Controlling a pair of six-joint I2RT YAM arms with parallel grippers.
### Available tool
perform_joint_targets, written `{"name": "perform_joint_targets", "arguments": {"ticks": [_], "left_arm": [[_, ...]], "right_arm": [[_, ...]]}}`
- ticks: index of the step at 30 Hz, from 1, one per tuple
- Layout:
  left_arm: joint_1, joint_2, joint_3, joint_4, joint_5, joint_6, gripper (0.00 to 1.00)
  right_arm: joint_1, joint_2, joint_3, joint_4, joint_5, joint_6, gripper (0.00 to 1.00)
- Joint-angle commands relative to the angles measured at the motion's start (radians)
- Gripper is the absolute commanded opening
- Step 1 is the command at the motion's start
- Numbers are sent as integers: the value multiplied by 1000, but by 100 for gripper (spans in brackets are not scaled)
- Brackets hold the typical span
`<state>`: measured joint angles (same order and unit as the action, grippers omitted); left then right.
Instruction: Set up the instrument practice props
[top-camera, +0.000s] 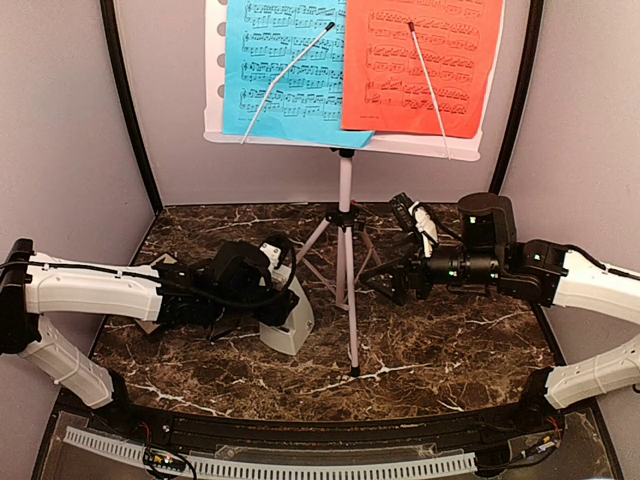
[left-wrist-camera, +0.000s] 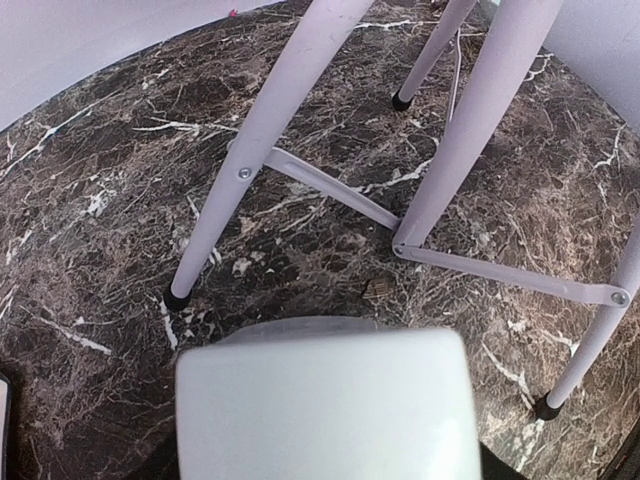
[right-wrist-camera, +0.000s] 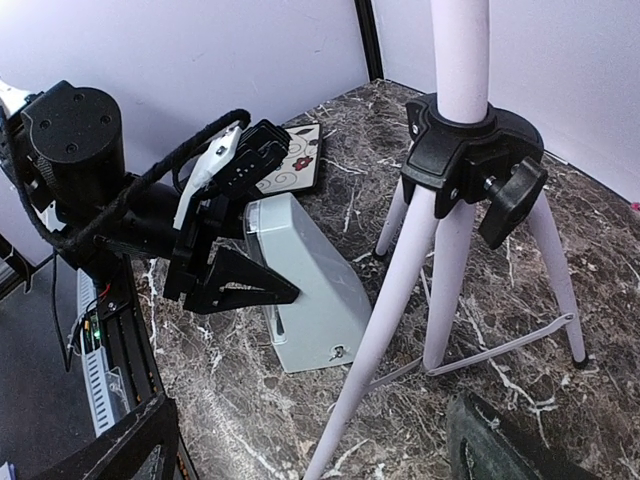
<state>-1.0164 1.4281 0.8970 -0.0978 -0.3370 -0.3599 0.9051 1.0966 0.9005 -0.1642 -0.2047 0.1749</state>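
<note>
My left gripper opens next, as it is time to let go: the metronome's base is on the flat marble beside the tripod leg, so the metronome would stay standing.
The white music stand (top-camera: 345, 215) rises on its tripod at mid-table, its hub (right-wrist-camera: 470, 150) close in the right wrist view. A blue sheet (top-camera: 280, 60) and a red-orange sheet (top-camera: 420, 60) rest on its desk under wire arms. The pale grey metronome (top-camera: 290, 322) sits on the marble left of the tripod. My left gripper (top-camera: 280, 300) is shut on it, one black finger (right-wrist-camera: 240, 290) flat against its side. It fills the bottom of the left wrist view as a grey block (left-wrist-camera: 330, 400). My right gripper (top-camera: 388, 283) hangs open right of the tripod, with a leg (right-wrist-camera: 400, 320) in front of it.
A floral square coaster (right-wrist-camera: 295, 165) lies left of the metronome near the left wall. Tripod legs and thin braces (left-wrist-camera: 330, 190) spread over the marble table (top-camera: 450, 340). Grey walls (top-camera: 60, 120) close in the left, right and back.
</note>
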Motion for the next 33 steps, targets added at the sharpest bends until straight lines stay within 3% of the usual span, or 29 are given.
{"name": "perform_joint_targets", "arguments": {"ticks": [1,12,14,25,29,33], "left_arm": [[-11,26,15,53,-13,9,52],[-12,-61,-20,59,22,50,84],[-13,-83,-29,63,41,51,98],[53,-287,-135,82,162,31,99],[137,-384,-202,99,244,-12,99],[171,-427,-221,49,226,-55,99]], "right_arm": [[15,1,12,39,30,11,93],[26,14,28,32,43,-6,94],[28,13,27,35,39,-9,95],[122,22,57,1,146,-51,95],[189,83,100,-14,214,-58,95],[268,173,169,-16,333,-8,95]]}}
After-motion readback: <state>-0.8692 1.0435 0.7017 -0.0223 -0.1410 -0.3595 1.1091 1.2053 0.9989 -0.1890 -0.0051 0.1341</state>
